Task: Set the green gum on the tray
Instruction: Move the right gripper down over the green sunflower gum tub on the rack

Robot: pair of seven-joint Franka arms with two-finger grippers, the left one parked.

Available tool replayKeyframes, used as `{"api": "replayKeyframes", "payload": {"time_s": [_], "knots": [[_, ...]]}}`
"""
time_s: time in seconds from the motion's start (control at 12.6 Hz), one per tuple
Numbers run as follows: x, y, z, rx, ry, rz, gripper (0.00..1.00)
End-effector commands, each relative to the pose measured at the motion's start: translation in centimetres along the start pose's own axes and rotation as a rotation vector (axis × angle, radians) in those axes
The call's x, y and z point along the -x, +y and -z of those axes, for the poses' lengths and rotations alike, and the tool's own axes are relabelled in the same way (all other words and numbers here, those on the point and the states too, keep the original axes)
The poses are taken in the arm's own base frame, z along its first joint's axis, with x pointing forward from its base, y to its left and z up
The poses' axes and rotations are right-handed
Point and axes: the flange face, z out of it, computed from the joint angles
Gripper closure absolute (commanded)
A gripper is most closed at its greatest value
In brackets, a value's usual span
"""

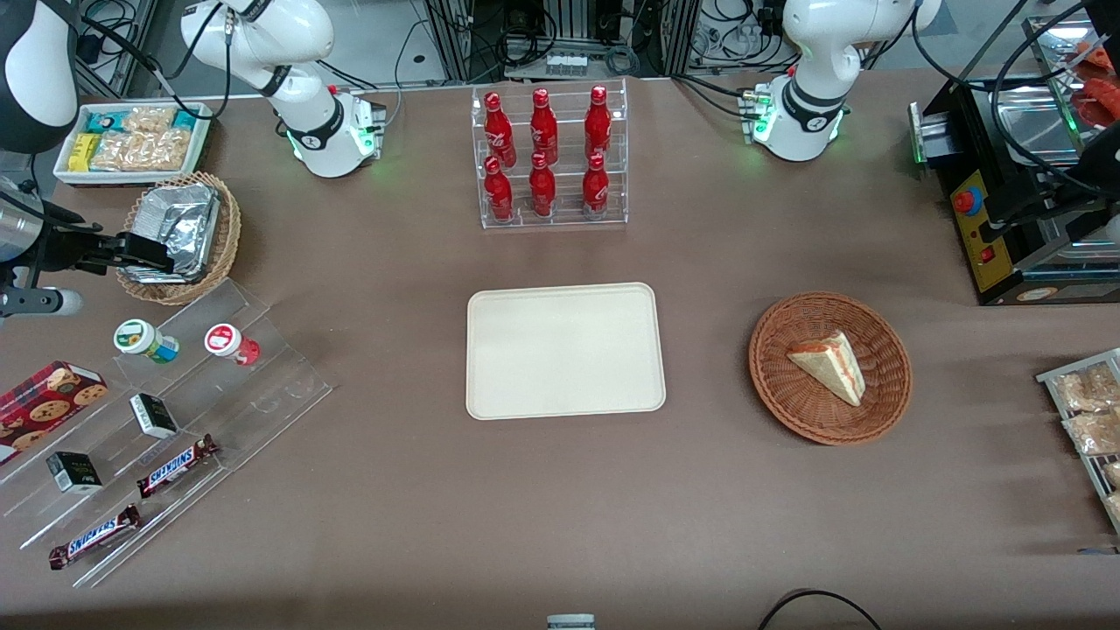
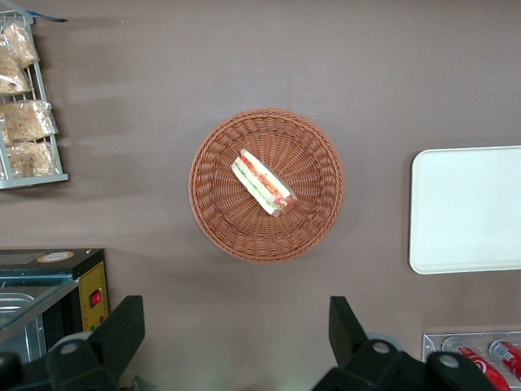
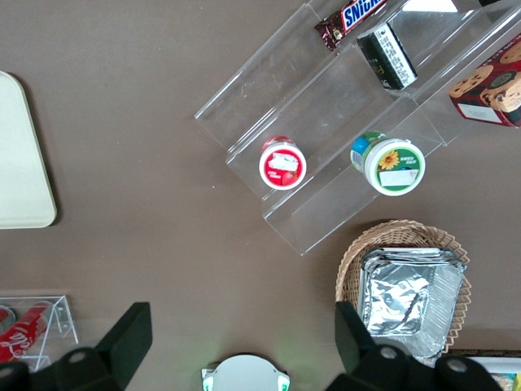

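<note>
The right gripper picks up the green gum by its white-rimmed lid end [image 1: 131, 336] next, to get the gum onto the tray [image 1: 564, 350].
The green gum [image 1: 144, 339] is a small bottle with a green-and-white lid, standing on the top step of a clear acrylic stand [image 1: 175, 420]. It also shows in the right wrist view [image 3: 389, 163]. A similar red-lidded bottle [image 1: 231, 343] stands beside it. The cream tray [image 1: 564, 350] lies bare at the table's middle, and its rim shows in the right wrist view [image 3: 20, 155]. My right gripper [image 1: 140, 251] hangs high above the foil-filled basket, farther from the front camera than the green gum. Its fingers [image 3: 130, 334] are spread wide, with nothing between them.
A wicker basket of foil containers [image 1: 184, 232] sits under the gripper. Snickers bars [image 1: 175, 465], black boxes [image 1: 153, 415] and a cookie box [image 1: 48, 398] are on the stand. A white snack tub [image 1: 131, 140], a rack of red bottles [image 1: 547, 157] and a sandwich basket [image 1: 829, 367] stand around.
</note>
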Motion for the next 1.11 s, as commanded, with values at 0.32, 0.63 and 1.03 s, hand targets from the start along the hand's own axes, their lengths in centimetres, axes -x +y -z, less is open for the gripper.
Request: {"api": "replayKeyframes", "payload": {"time_s": [0.32,0.63,1.03], "knots": [[-0.4,1.0,-0.6,0.006,-0.007,0.045,0.0],[-0.9,4.0,-4.2,0.009,0.026,0.235,0.0],[-1.8,9.6,-7.9,0.048,0.111,0.608,0.0]]}}
